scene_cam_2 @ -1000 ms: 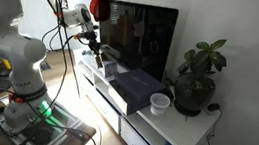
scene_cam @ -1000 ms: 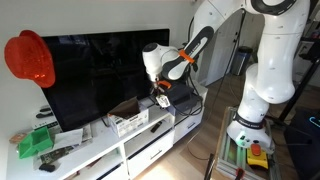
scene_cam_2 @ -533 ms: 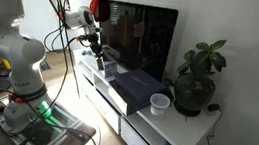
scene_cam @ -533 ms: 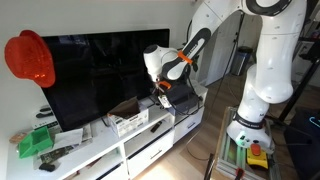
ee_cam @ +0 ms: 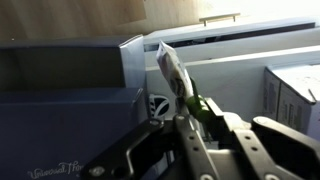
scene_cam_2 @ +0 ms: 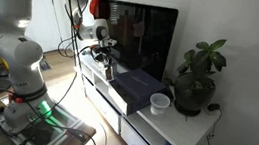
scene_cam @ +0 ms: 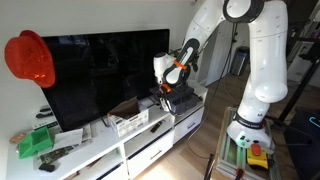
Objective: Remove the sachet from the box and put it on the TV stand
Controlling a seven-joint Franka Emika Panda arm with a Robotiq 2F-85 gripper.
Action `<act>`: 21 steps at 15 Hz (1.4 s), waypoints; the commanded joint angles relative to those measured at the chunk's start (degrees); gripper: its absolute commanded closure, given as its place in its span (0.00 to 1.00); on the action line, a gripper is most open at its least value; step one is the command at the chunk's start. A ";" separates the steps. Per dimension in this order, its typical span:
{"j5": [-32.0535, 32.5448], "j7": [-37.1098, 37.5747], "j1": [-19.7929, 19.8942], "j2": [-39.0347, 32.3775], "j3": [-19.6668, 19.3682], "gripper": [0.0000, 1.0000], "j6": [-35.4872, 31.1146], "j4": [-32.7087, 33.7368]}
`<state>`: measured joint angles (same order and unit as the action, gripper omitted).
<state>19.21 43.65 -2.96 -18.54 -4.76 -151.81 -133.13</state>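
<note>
The sachet (ee_cam: 168, 68) hangs well above the white top of the TV stand, so it comes down before my gripper releases it.
In the wrist view my gripper (ee_cam: 190, 112) is shut on a small white and green sachet (ee_cam: 168, 68), which stands up between the fingers. The gripper (scene_cam: 166, 92) hangs just above the white TV stand (scene_cam: 100, 152), between the small white box (scene_cam: 130, 122) with its brown flap and the dark grey flat box (scene_cam: 186, 98). In an exterior view the gripper (scene_cam_2: 109, 68) is over the farther part of the stand (scene_cam_2: 177, 131). The white box shows at the right edge of the wrist view (ee_cam: 292, 95), with the stand top (ee_cam: 240, 62) behind.
A large black TV (scene_cam: 100, 75) stands behind, with a red hat (scene_cam: 30, 58) at its corner. The dark grey flat box (scene_cam_2: 138, 84) fills the middle of the stand. A white cup (scene_cam_2: 160, 104), a potted plant (scene_cam_2: 197, 79) and green items (scene_cam: 35, 143) also stand there.
The arm has swung and the gripper has moved sideways away from the white box towards the dark grey flat box, with the sachet still in it.
</note>
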 commanded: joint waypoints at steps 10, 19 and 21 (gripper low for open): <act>-24.88 -14.53 3.30 -12.64 4.69 0.94 -19.59 5.66; -34.24 -27.01 9.59 -18.16 10.92 0.94 -20.91 10.29; -34.88 -27.98 10.25 -18.24 11.20 0.56 -21.01 10.46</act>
<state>-13.17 18.81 5.61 -35.26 4.94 -171.50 -123.77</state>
